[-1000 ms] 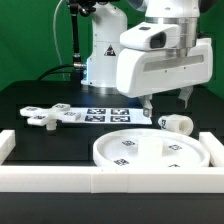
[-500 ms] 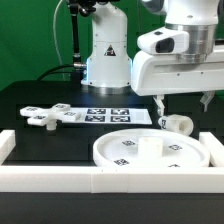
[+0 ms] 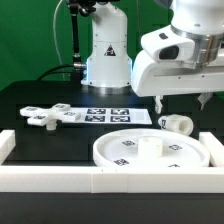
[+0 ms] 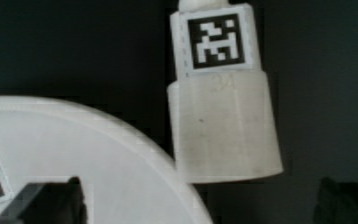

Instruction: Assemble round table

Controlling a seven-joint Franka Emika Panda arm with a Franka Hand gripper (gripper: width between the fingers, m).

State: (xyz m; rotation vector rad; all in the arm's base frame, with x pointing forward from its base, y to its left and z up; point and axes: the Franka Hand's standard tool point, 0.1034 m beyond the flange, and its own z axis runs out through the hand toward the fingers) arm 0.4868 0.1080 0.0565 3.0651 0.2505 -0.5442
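Note:
My gripper needs to go lower before it closes. Its fingers are on both sides of the short cylindrical leg (image 3: 178,124) beside the disc (image 3: 150,150) but above the leg, so they would miss the leg if they closed now.
The white round disc (image 3: 150,150) lies flat by the front border, with tags on its face and a raised hub in its middle. The short cylindrical leg (image 3: 178,124) lies on its side just beyond the disc's edge on the exterior view's right. My gripper (image 3: 182,102) hangs open above the leg, one finger to each side, holding nothing. The wrist view shows the leg (image 4: 220,120) with its tagged end, the disc's rim (image 4: 87,125) beside it, and my dark fingertips (image 4: 43,205) low in the frame. The cross-shaped foot (image 3: 45,116) lies on the exterior view's left.
The marker board (image 3: 105,113) lies behind the disc, in front of the arm's base. White border bars run along the front (image 3: 100,180) and both sides (image 3: 6,145). The table top is black.
The gripper has moved towards the exterior view's right and now hangs over the leg. It stayed open, and the parts have not moved.

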